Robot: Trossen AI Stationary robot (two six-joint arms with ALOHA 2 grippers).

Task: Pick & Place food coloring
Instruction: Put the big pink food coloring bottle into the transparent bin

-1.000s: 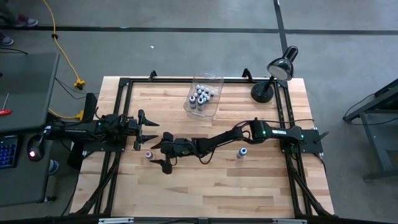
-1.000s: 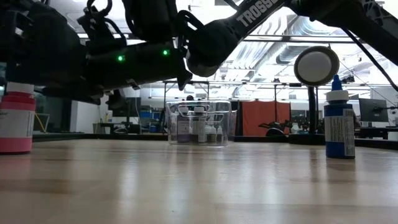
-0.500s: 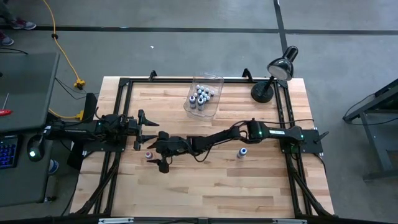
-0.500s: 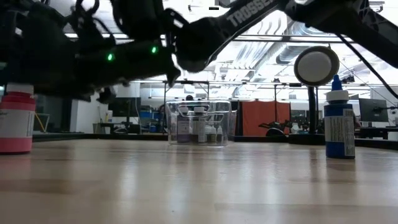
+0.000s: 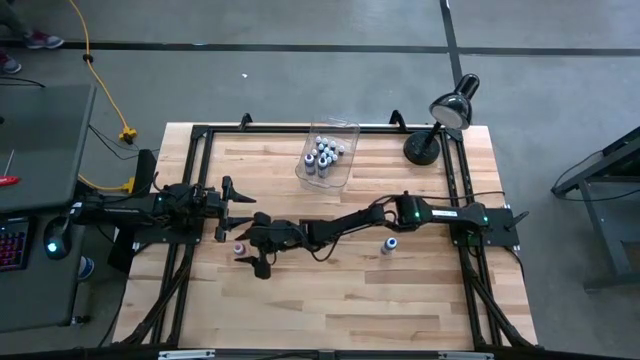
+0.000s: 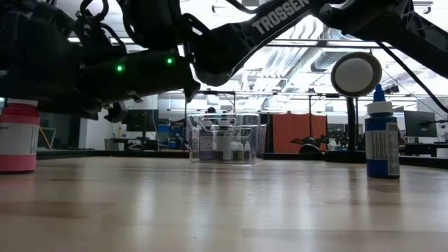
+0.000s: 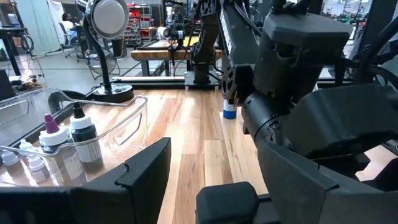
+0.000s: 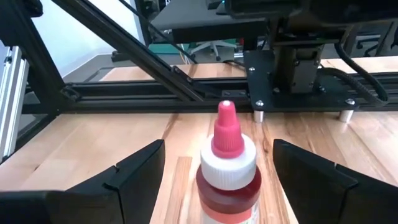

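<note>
I should close my right gripper on the bottle now. Its fingers are around the pink bottle's white cap (image 8: 227,169) in the wrist view, so they would catch the bottle.
A pink food coloring bottle (image 8: 227,168) with a white cap and pink nozzle stands upright on the table (image 5: 330,300). It also shows in the high view (image 5: 239,248) and at the low view's left edge (image 6: 17,136). My right gripper (image 8: 217,149) (image 5: 252,250) reaches across toward the table's left and is open, one finger on each side of the bottle without touching it. A blue bottle (image 5: 390,245) (image 6: 381,140) stands alone right of centre. Several more bottles stand in the clear bin (image 5: 327,158). My left gripper (image 5: 240,208) waits open at the left.
A black desk lamp (image 5: 440,130) stands at the far right corner. A black metal frame (image 5: 200,135) runs around the table's edges. The clear bin (image 6: 224,138) sits near the far edge. Bare wood lies along the near side.
My right gripper has moved a little toward the table's left, closing in on the pink bottle until its fingers flank it. Both bottles on the table have stayed where they were.
</note>
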